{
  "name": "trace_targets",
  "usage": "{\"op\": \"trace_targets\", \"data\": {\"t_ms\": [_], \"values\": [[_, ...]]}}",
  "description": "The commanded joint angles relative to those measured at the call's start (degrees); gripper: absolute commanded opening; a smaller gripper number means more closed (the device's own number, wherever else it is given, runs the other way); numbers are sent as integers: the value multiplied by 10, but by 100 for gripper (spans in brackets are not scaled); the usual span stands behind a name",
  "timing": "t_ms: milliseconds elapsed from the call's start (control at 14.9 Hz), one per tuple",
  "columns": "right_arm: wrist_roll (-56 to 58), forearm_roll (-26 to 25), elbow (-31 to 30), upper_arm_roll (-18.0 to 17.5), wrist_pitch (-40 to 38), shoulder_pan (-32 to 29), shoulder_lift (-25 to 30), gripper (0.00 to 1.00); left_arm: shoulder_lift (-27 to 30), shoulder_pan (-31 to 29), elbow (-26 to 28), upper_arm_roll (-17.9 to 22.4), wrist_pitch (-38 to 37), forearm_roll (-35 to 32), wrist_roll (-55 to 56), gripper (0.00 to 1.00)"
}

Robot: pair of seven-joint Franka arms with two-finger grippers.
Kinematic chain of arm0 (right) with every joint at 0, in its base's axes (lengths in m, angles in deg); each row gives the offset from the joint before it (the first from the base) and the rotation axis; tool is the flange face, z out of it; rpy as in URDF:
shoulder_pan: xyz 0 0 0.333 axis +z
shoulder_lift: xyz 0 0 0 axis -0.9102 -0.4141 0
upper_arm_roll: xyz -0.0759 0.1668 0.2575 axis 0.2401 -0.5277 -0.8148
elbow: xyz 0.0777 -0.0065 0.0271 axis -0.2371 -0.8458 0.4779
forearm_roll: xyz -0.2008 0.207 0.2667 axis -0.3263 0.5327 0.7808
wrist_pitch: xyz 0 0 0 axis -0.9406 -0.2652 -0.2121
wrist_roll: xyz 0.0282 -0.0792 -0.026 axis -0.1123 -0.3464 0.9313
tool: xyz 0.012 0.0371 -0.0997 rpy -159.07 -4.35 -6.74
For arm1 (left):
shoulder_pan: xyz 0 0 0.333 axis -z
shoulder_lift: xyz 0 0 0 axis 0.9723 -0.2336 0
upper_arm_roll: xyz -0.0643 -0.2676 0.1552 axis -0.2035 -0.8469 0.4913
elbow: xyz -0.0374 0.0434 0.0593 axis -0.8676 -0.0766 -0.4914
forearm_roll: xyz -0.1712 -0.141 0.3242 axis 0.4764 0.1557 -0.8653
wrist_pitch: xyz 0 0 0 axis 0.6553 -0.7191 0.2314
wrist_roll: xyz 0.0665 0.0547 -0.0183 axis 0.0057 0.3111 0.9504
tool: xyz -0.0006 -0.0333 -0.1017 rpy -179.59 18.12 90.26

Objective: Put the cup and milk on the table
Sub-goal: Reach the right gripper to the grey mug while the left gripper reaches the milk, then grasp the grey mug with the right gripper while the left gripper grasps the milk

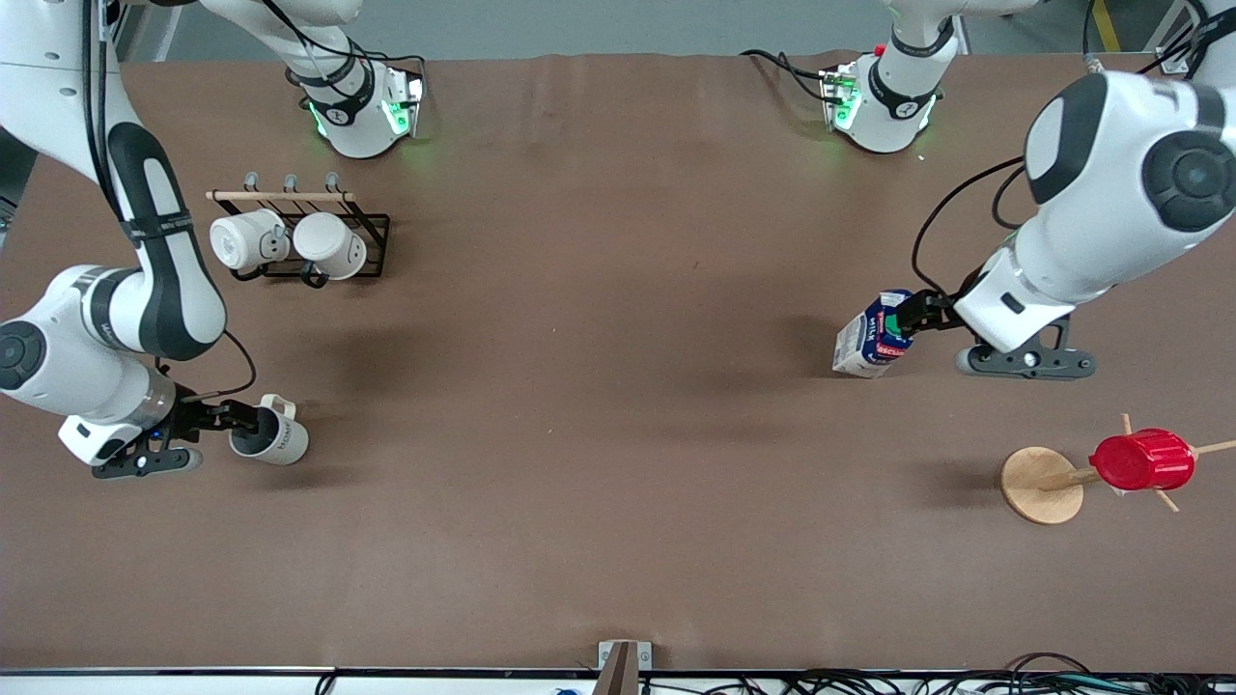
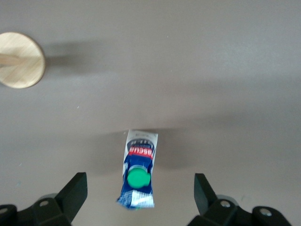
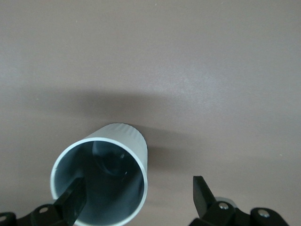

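Observation:
The cup needs to go on the tabletop beside the milk. My right gripper should next grip the cup by its rim (image 3: 145, 186).
The cup (image 1: 273, 437), off-white with a dark grey inside, stands on the brown table (image 1: 599, 386) toward the right arm's end. My right gripper (image 1: 246, 420) is open right at it. In the right wrist view one finger (image 3: 73, 200) is inside the cup (image 3: 101, 181), the other is outside, and the gripper (image 3: 137, 182) is not closed on the wall. The blue-and-white milk (image 1: 874, 334) with a green cap stands toward the left arm's end. My left gripper (image 1: 912, 317) is open over it. In the left wrist view the milk (image 2: 139, 172) is between the wide-apart fingers of the gripper (image 2: 139, 178), untouched.
A black rack (image 1: 372, 227) with a wooden bar holds two white mugs (image 1: 290, 243), farther from the front camera than the cup. A wooden stand (image 1: 1041, 485) with a red ribbed cup (image 1: 1144, 460) is nearer the camera than the milk; its round base shows in the left wrist view (image 2: 19, 60).

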Motion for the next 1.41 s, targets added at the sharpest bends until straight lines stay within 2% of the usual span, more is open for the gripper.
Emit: {"op": "trace_targets", "data": {"t_ms": [0,67,268,470,537,604,671,738,872,1006,1207,1341], "values": [[3,-10,-49,-8,62,-5,3,96,5,0,54,-3,59,3,-14,100],[3,-10,-53,-8,73,-3,-5,92,2,0,62,-4,67,2,-14,100],[-1,-10,-51,-9,62,-1,-6,66,-8,1,73,-5,81,1,-14,100],[-6,-10,-41,-9,62,0,-6,53,-24,12,73,-7,82,1,-14,100],[-7,-9,-37,-9,61,0,-6,45,-30,14,73,-7,82,1,-14,100],[-7,-8,-31,-9,61,-1,-6,33,-35,15,73,-7,88,1,-13,100],[-7,-5,-31,-9,62,-6,-6,13,-38,15,75,-7,93,1,-13,100],[-17,1,-30,-9,61,-8,-6,0,-45,14,78,-7,99,-10,-14,100],[-58,2,-25,-9,52,-2,-6,0,-48,13,101,-7,116,-40,-13,99],[-64,2,5,-9,3,-1,-3,0,-43,9,128,-7,132,-47,-13,99],[-65,2,102,-12,-150,9,2,0,-32,8,156,-7,132,-54,-13,98],[-70,2,162,-11,-235,37,3,0,-23,8,170,-7,132,-54,-13,98]]}}
